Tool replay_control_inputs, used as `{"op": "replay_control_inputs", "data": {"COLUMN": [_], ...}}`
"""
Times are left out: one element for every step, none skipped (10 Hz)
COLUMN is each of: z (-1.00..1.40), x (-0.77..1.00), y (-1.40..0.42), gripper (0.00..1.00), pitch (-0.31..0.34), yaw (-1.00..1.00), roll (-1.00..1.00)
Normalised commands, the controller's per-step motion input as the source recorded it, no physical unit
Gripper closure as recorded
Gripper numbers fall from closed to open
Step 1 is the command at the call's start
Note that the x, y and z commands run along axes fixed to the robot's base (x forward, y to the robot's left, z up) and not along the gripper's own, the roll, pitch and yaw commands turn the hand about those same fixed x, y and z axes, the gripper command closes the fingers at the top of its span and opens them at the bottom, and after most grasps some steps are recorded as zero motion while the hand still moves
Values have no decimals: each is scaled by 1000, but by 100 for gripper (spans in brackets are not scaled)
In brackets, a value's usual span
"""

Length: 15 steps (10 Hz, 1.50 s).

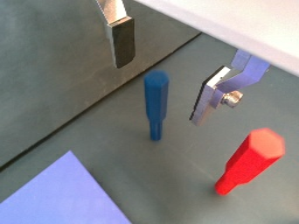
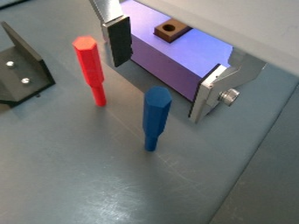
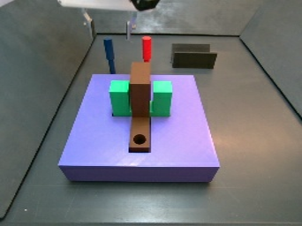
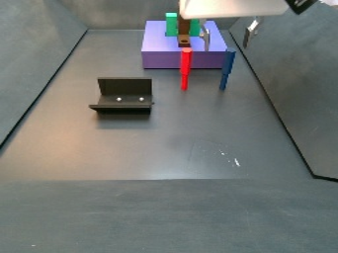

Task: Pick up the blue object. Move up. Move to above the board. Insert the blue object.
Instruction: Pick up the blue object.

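The narrow lower end of the blue peg should stay free to enter the board's hole, so the robot's gripper will next grab the peg by its upper end (image 3: 108,44) (image 1: 156,82).
The blue peg (image 1: 156,103) stands upright on the grey floor; it also shows in the other wrist view (image 2: 155,116) and in both side views (image 3: 109,51) (image 4: 227,69). My gripper (image 1: 163,72) is open and empty, above the peg, its fingers (image 2: 117,42) on either side of the peg's top without touching it. In a side view the gripper (image 4: 227,33) hangs just above the peg. The brown board (image 3: 140,108) with a round hole lies on the purple slab between green blocks (image 3: 119,97). One end of the board shows in a wrist view (image 2: 170,31).
A red peg (image 1: 249,160) stands next to the blue one, seen also in other views (image 2: 90,68) (image 4: 185,69). The purple slab (image 3: 106,141) lies behind the pegs. The dark fixture (image 4: 123,95) stands to one side (image 2: 21,70). Grey walls (image 3: 48,53) enclose the floor.
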Motion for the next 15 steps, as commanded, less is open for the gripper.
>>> {"op": "replay_control_inputs", "data": {"z": [-300, -254, -97, -37, -20, -111, -151, -203, -94, -57, -26, -66, -29, 0, 0], "x": [0, -109, 0, 0, 0, 0, 0, 0, 0, 0, 0, 0, 0, 0, 0], "y": [14, 166, 137, 100, 0, 0, 0, 0, 0, 6, 6, 0, 0, 26, 31], "gripper": [0, 0, 0, 0, 0, 0, 0, 0, 0, 0, 0, 0, 0, 0, 0], "pitch": [-17, -27, -7, 0, 0, 0, 0, -11, -1, 0, 0, 0, 0, 0, 0], "yaw": [0, 0, 0, 0, 0, 0, 0, 0, 0, 0, 0, 0, 0, 0, 0], "roll": [13, 0, 0, 0, -7, 0, 0, 0, 0, 0, 0, 0, 0, 0, 0]}}
